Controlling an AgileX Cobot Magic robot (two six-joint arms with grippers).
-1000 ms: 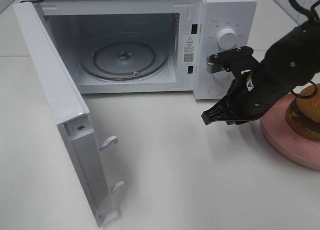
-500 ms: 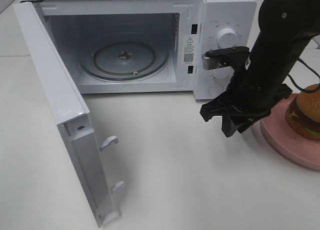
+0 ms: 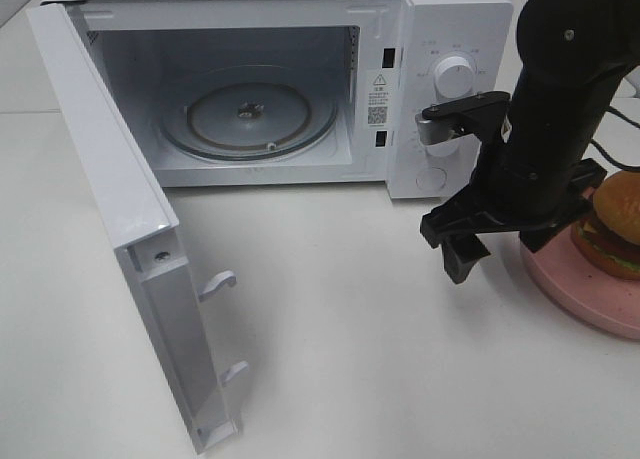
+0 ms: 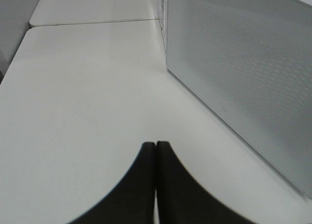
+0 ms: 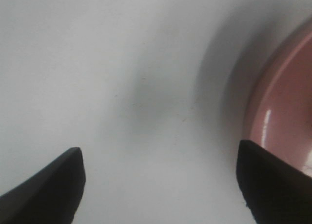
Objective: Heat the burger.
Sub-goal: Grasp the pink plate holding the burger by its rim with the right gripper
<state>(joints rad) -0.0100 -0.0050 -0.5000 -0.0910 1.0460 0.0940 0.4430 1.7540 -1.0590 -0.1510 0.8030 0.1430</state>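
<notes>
The plate's round side spreads far wider than my open fingers, so my right gripper will next grab the plate by its thin rim [image 3: 530, 271] [image 5: 254, 107].
The burger [image 3: 612, 224] sits on a pink plate [image 3: 580, 297] at the right edge of the table, partly hidden behind my right arm. My right gripper [image 3: 495, 251] points down at the table just left of the plate, open and empty. In the right wrist view its two fingers stand wide apart around [image 5: 158, 185], with the plate's rim [image 5: 282, 116] beside one finger; the burger does not show there. My left gripper [image 4: 156, 155] is shut and empty, low over bare table beside the outer face of the microwave's open door [image 4: 243, 77]. It is out of the exterior view.
The white microwave [image 3: 450, 39] stands at the back with its door [image 3: 120, 209] swung wide open to the left. Its glass turntable [image 3: 248, 114] holds nothing. The control knobs [image 3: 455, 76] are just behind my right arm.
My right arm has risen more upright and the gripper has turned to point down. It has shifted right, closer to the pink plate's left rim. The burger and microwave have not moved.
</notes>
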